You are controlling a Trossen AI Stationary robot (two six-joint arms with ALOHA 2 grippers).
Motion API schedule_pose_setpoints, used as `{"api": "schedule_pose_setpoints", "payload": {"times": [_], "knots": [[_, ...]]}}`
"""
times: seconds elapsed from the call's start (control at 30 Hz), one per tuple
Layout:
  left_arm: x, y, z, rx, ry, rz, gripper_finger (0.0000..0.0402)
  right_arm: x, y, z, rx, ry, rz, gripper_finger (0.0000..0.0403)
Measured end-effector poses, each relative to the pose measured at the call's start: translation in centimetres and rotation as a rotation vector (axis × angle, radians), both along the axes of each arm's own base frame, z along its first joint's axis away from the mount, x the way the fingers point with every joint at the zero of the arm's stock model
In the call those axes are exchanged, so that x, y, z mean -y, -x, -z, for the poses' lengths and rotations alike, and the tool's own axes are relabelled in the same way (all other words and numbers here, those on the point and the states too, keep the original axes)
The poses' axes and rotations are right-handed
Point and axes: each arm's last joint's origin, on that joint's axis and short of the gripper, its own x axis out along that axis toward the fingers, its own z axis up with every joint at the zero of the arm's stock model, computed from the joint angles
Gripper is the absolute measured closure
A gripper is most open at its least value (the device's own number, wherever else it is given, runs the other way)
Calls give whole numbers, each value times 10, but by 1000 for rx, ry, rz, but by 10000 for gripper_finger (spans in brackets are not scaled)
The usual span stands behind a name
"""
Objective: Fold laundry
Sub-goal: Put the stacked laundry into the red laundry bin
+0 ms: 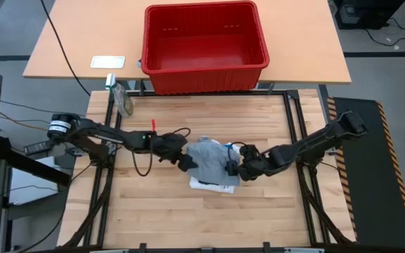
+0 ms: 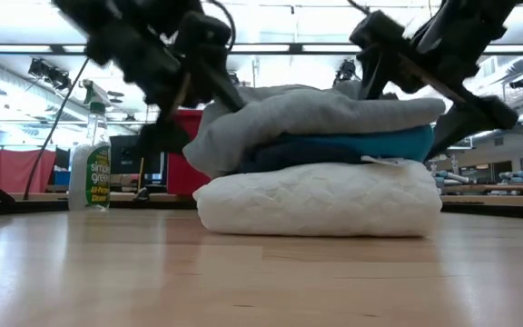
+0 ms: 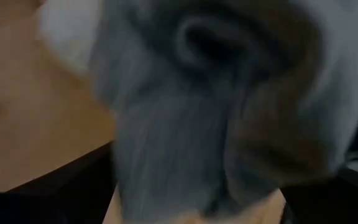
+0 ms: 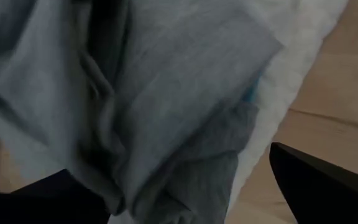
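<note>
The robot's right gripper should next carry the folded laundry to the red basket, so it should grab the stack by its layered side edge.
The laundry is a folded stack in the middle of the table. A white quilted piece lies on the wood, dark navy and bright blue pieces lie on it, and a heather grey garment is on top. My left gripper is at the stack's left side. It is open, its fingers wide apart around the grey garment's bunched left edge. My right gripper is at the stack's right side. It is also open, with the grey garment's folds filling the space between its fingers. My left gripper slants down at the grey garment's left edge from the table's left; whether its fingers touch the cloth I cannot tell. My right gripper slants down over the grey garment's right end from the table's right; whether its fingers touch the cloth I cannot tell.
A red plastic basket stands on the tan table beyond the far edge, and a white card lies to its left. A spray bottle stands at the far left corner of the work table. Bare wood lies near and to both sides of the stack.
</note>
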Motion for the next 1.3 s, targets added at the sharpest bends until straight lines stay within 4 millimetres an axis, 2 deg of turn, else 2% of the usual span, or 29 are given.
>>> {"api": "schedule_pose_setpoints", "payload": {"times": [0.07,0.2,0.5,0.67,0.8,0.9,0.97,1.2,1.27,1.3], "knots": [[-2,-2,12,72,25,6,1,5,-1,5,-11,-20,3,4],[-4,-5,36,66,106,17,1,13,6,21,1,-65,9,5],[-3,-26,74,96,146,31,1,27,15,65,161,-140,37,3],[-3,-35,96,135,218,9,1,30,9,84,211,-171,30,3],[-3,-36,100,136,214,7,14,32,-1,93,252,-171,11,8],[-2,-37,100,155,185,9,53,35,-7,98,285,-177,7,26],[-2,-38,100,161,174,17,95,38,-9,100,298,-184,3,50],[-3,-43,93,202,104,72,291,59,-15,96,362,-166,-66,189],[-7,-44,88,223,87,79,300,68,-16,92,384,-154,-91,227],[-9,-44,87,231,81,75,300,74,-16,90,397,-149,-100,233]]}}
